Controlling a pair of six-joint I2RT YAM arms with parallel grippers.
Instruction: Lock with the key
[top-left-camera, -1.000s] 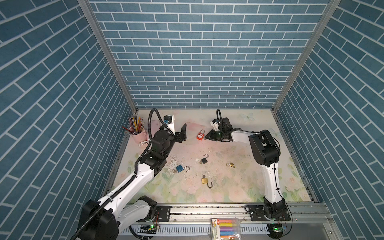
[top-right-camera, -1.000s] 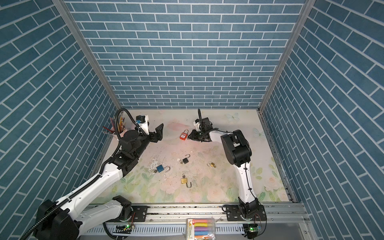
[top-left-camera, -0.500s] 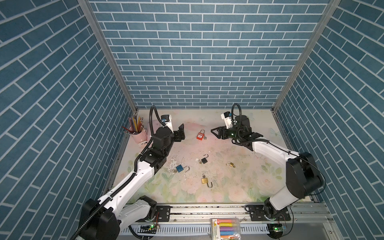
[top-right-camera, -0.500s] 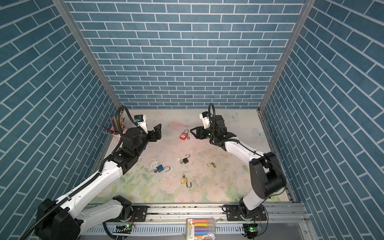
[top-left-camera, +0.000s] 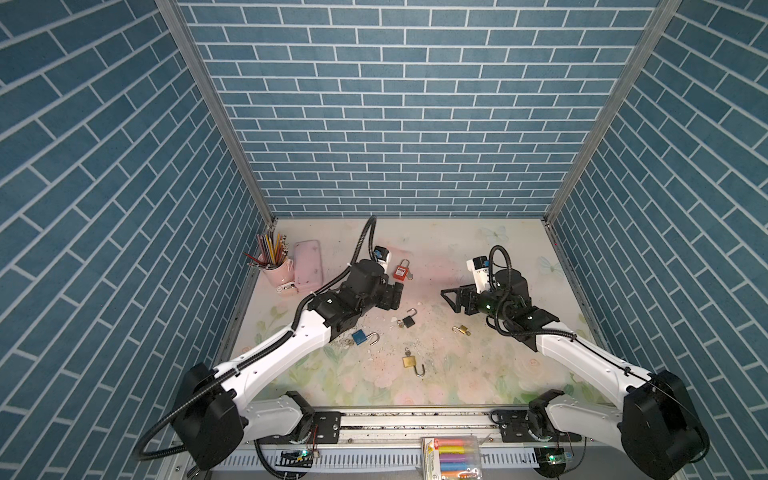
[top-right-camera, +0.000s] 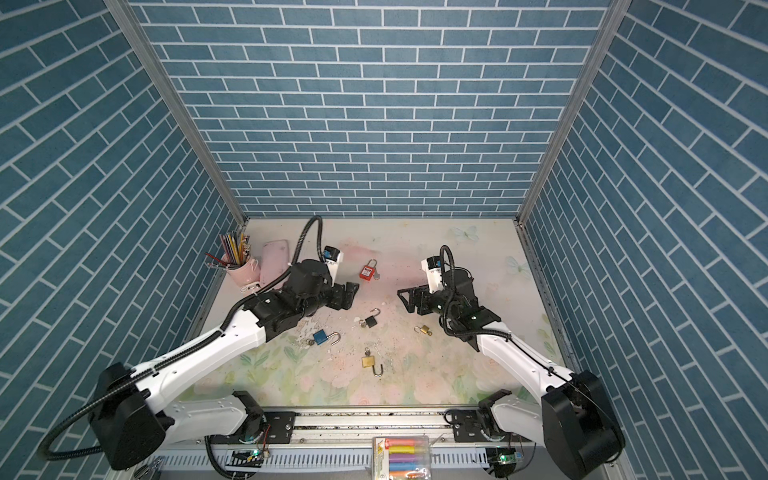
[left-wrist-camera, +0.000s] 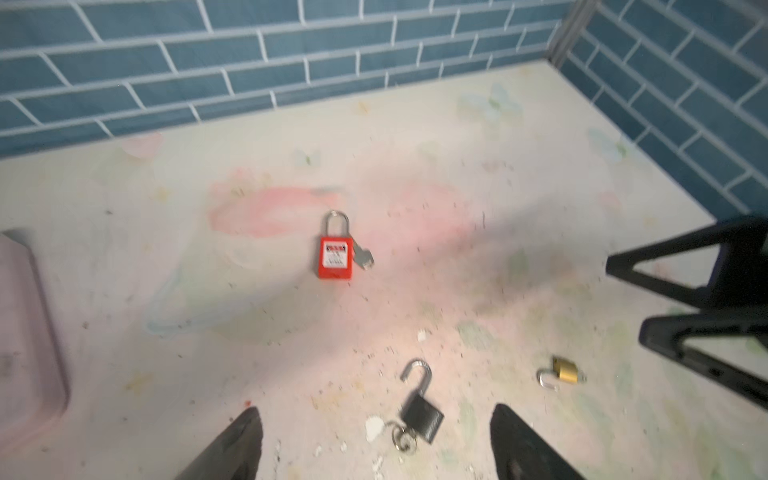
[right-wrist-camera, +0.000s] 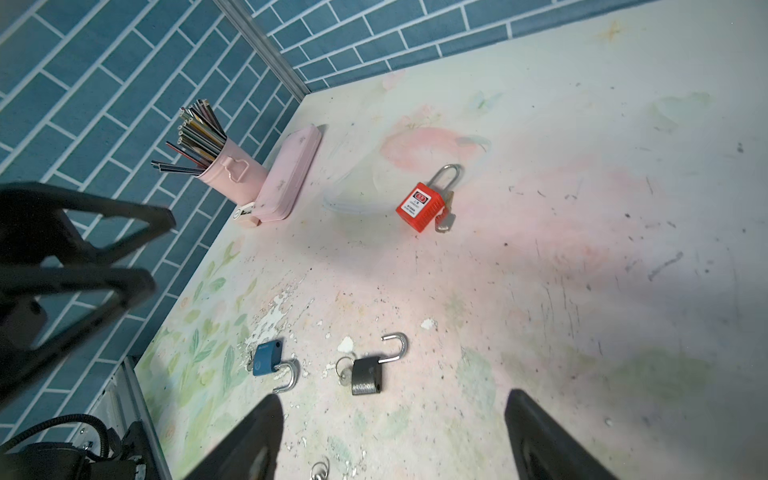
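Next, my left gripper grabs the black padlock (top-left-camera: 408, 321) by the sides of its body, which leaves the shackle and key free for locking.
A red padlock (top-left-camera: 401, 272) (left-wrist-camera: 336, 257) lies flat at the back middle, shackle down in its body, with a silver key (left-wrist-camera: 363, 257) (right-wrist-camera: 444, 216) against its side. A black padlock (top-left-camera: 408, 321) (left-wrist-camera: 422, 417) (right-wrist-camera: 368, 374) with a raised shackle and a key ring lies nearer the front. My left gripper (top-left-camera: 392, 297) (left-wrist-camera: 376, 419) hangs open just above and left of the black padlock, holding nothing. Right of the middle, my right gripper (top-left-camera: 451, 299) (right-wrist-camera: 392, 403) is open and empty, pointing at the padlocks from a distance.
A blue padlock (top-left-camera: 359, 336) (right-wrist-camera: 268, 364), a brass padlock (top-left-camera: 409, 361) and a small brass padlock (top-left-camera: 461, 330) (left-wrist-camera: 566, 371) lie open-shackled toward the front. A pink pencil cup (top-left-camera: 276, 270) and pink case (top-left-camera: 308, 266) stand at the back left.
My right gripper has drawn back to the right, away from the red padlock, and opened. The left gripper has swung down and right toward the black padlock, still open.
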